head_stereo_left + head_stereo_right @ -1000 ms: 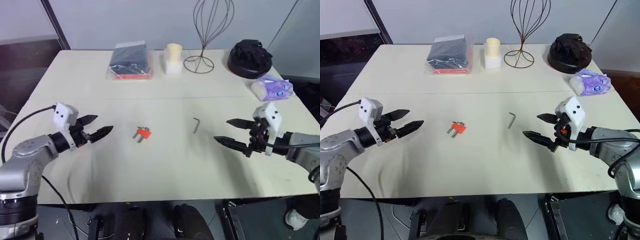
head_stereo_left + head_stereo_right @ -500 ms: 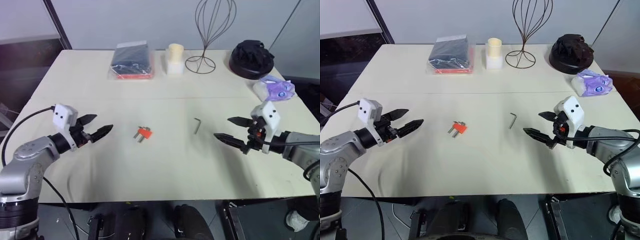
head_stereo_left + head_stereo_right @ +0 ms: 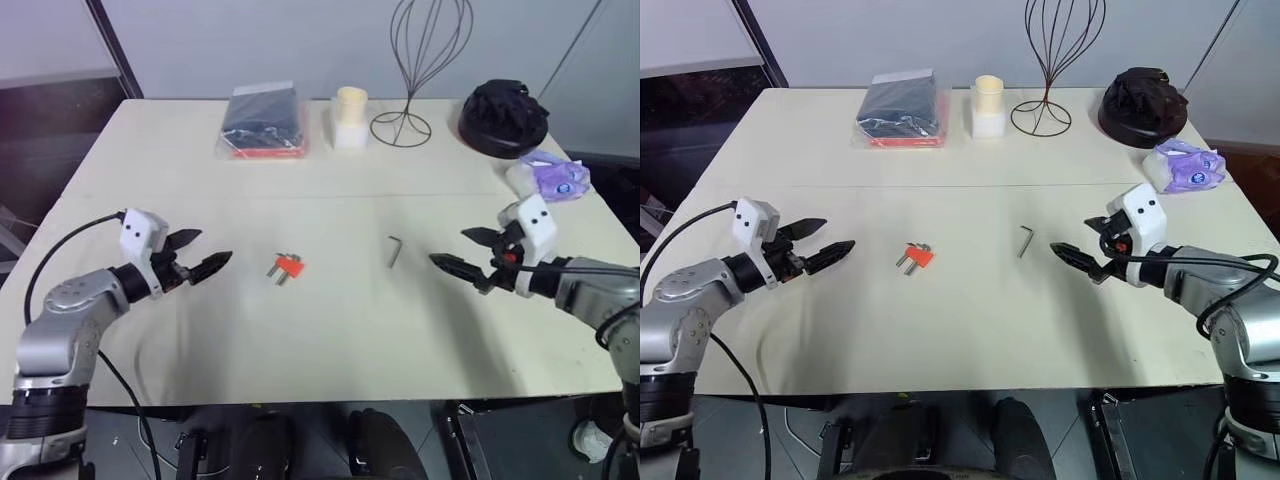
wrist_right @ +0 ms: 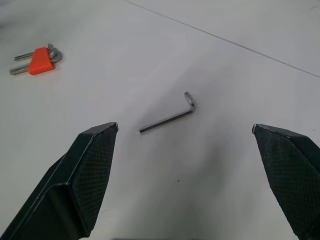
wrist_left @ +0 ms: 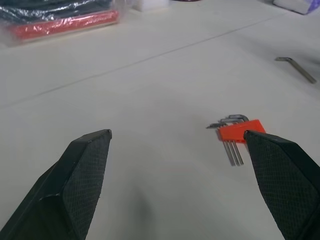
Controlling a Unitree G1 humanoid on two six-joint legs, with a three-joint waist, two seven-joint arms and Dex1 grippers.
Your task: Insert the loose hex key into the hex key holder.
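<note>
I will grab the loose hex key by its long arm [image 3: 395, 256], near the bend [image 3: 395, 239], with my right gripper once I have picked up the orange holder and passed it to my left gripper. The loose hex key's long straight end will then be free to go in.
The loose hex key [image 3: 393, 251], a thin dark L-shaped rod, lies flat on the table [image 3: 330, 330] right of centre. The hex key holder [image 3: 287, 266], a small red-orange block with short grey keys, lies left of centre. My left gripper [image 3: 200, 254] hovers open to the left of the holder, pointing toward it, nothing between its fingers [image 5: 82, 180]. My right gripper [image 3: 462, 251] is open just right of the hex key, pointing at it. In the right wrist view the hex key [image 4: 169, 118] lies between and beyond my fingers [image 4: 85, 175], with the holder [image 4: 37, 59] farther off.
Along the table's far edge stand a wrapped dark package [image 3: 262, 121], a cream cylinder on a white block [image 3: 349, 117], a wire stand [image 3: 412, 70] and a black object [image 3: 503, 116]. A purple-and-white packet [image 3: 546, 177] lies behind my right gripper.
My right gripper has shifted a little up the picture and turned more toward the hex key. The left gripper is much where it was. Both stay open; key and holder have not moved.
</note>
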